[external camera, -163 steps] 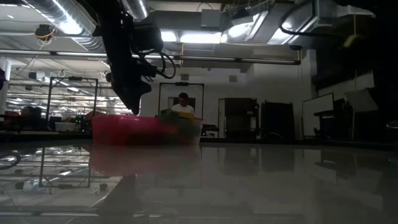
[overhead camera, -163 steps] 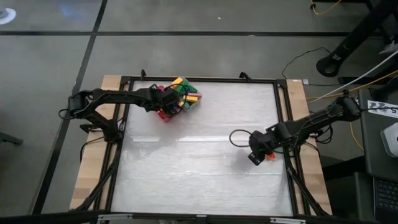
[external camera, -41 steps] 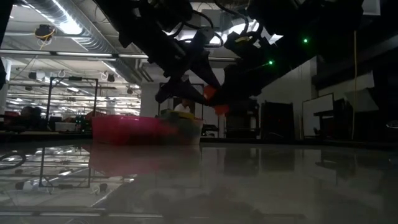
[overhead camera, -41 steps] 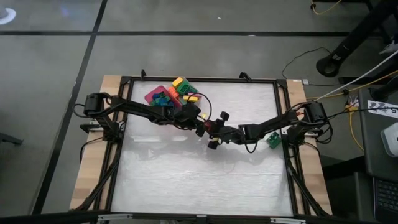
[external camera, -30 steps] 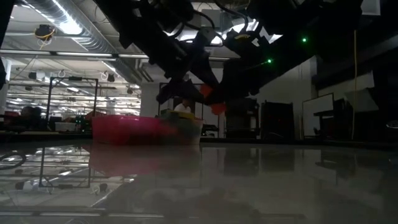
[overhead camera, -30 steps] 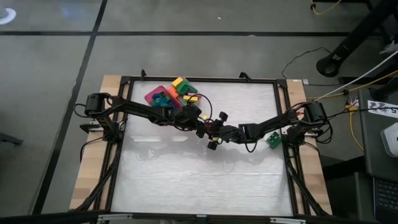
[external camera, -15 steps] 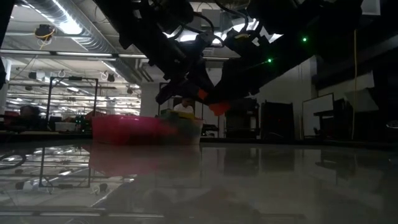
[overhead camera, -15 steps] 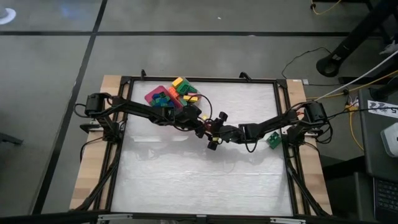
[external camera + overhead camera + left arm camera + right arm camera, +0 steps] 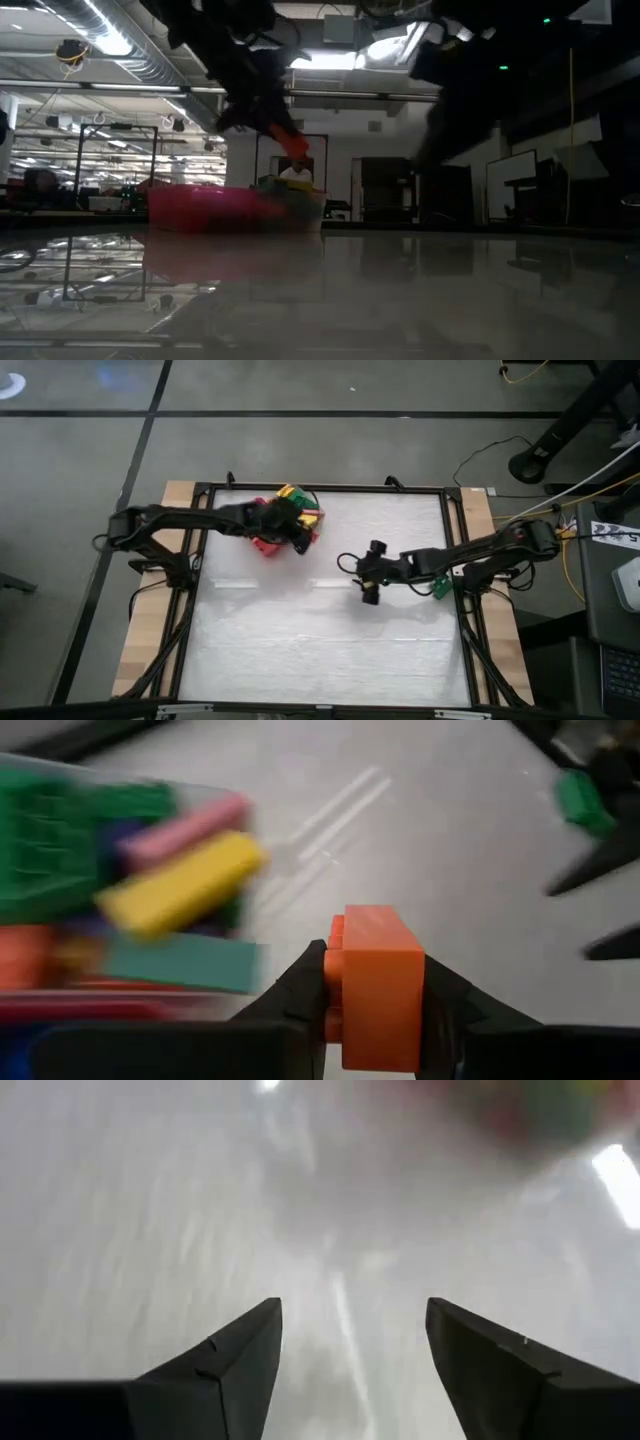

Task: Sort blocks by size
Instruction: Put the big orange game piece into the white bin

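My left gripper must keep holding the orange block and should first move about 11 cm across, over the clear tray, before letting go; the block's lower end hangs beside the tray's rim.
My left gripper (image 9: 299, 540) hangs above the table beside the pile of blocks (image 9: 288, 506) at the far left, shut on a short orange block (image 9: 375, 982). The left wrist view shows this block (image 9: 297, 146) in the air beside the clear tray. The pile (image 9: 150, 890) holds green, yellow, pink and teal blocks. My right gripper (image 9: 366, 582) stands open over the table's middle right, with nothing between its fingers (image 9: 232, 1362). A single green block (image 9: 438, 588) lies on the table by the right edge. My left gripper pinches the orange block by two opposite sides (image 9: 345, 990) between its two fingers (image 9: 300, 992). The fingers slant downward, coming from the table's left. The block is lifted clear of the table, next to the pile.
A black frame (image 9: 455, 540) borders the pale table top. The near half of the table (image 9: 320, 650) is bare. The right arm (image 9: 480, 555) reaches in from the right edge. In the low view a person (image 9: 294, 170) shows in the room behind the tray.
The two grippers stood tip to tip over the table's middle with the orange block between them. My left gripper has since drawn back and up toward the pile at the far left, carrying the block. My right gripper has pulled away toward the right edge without it.
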You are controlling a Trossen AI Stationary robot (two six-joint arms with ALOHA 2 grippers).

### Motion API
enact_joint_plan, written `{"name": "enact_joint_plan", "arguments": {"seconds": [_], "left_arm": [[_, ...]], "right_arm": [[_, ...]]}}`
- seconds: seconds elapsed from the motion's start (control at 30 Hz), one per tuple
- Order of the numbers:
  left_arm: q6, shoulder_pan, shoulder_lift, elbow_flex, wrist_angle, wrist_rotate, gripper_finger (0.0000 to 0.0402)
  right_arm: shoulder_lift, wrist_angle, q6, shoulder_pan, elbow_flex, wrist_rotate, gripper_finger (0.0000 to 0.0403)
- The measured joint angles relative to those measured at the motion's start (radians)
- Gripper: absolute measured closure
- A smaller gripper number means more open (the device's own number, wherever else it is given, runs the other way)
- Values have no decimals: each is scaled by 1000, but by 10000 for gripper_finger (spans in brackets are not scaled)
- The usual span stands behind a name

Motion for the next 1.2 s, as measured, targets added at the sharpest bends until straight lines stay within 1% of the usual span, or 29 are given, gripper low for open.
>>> {"name": "enact_joint_plan", "arguments": {"seconds": [0.2,0.27,0.37,0.57,0.77,0.87,1.0,1.1,1.2], "left_arm": [[86,120,-96,0,-220,-5,310],[101,151,-107,0,-278,-4,307],[86,183,-107,-1,-310,-4,309],[157,229,-99,-1,-239,-42,321],[248,280,-99,-1,-237,-45,310],[339,289,-99,-15,-232,-18,309],[439,289,-99,-54,-201,-11,308],[461,290,-99,-78,-162,12,307],[457,289,-99,-108,-80,56,307]], "right_arm": [[-44,-301,145,0,-1,-178,155],[-43,-372,189,0,-2,-210,155],[-43,-456,240,0,-2,-210,155],[-43,-476,258,0,-2,-174,155],[-43,-475,258,0,-2,-173,155],[-43,-471,258,0,-2,-170,155],[-43,-463,258,0,-2,-170,155],[-43,-462,258,0,-2,-170,155],[-43,-462,258,0,-2,-170,155]]}}
